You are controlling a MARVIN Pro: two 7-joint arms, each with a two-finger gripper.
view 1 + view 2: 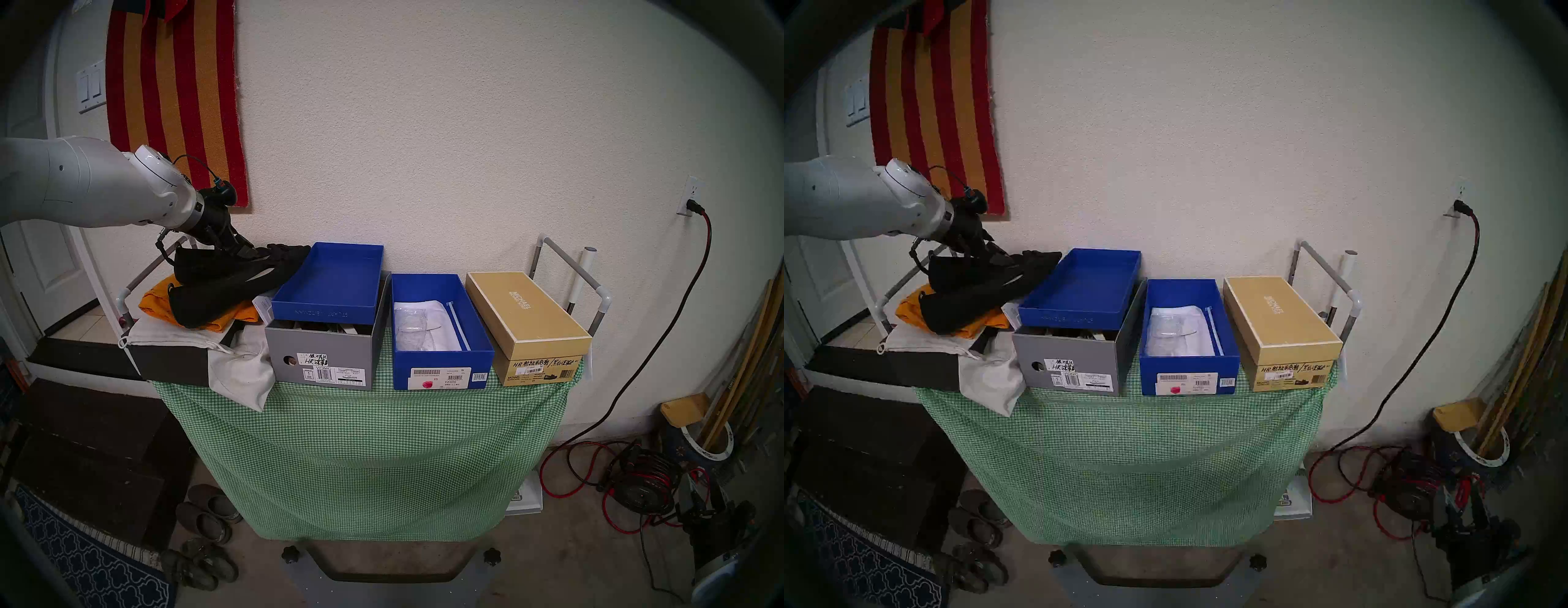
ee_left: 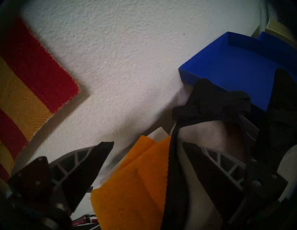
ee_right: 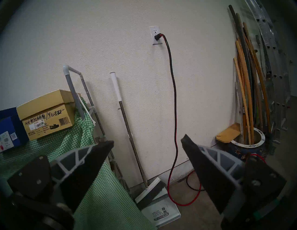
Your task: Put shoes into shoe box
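Note:
A bow (image 2: 211, 106) bulges over the toe of the upper shoe. My left gripper will next grab that shoe by its thin side (image 2: 174, 153) beside its open insole.
Two black shoes lie stacked at the table's left end. The upper shoe (image 1: 237, 269) points its bow toe at the blue lid (image 1: 326, 288). The lower shoe (image 1: 203, 305) rests on an orange cloth (image 1: 155, 301). My left gripper (image 1: 248, 252) is open at the upper shoe. In the left wrist view (image 2: 147, 143) one finger (image 2: 207, 167) is inside over the beige insole and the other is outside, with the shoe's side wall (image 2: 172, 160) between them. The deep blue shoe box (image 1: 441, 369) stands open at mid table, with white paper inside. My right gripper (image 3: 147, 144) is open and empty, off the table's right side.
The blue lid sits on the grey VIONIC box (image 1: 322, 356), just right of the shoes. The gold MICHAEL box (image 1: 526, 314) is closed, right of the blue box. White cloth bags (image 1: 237, 369) hang at the front left. A broom and dustpan (image 3: 154, 197) and a red cord stand by the wall.

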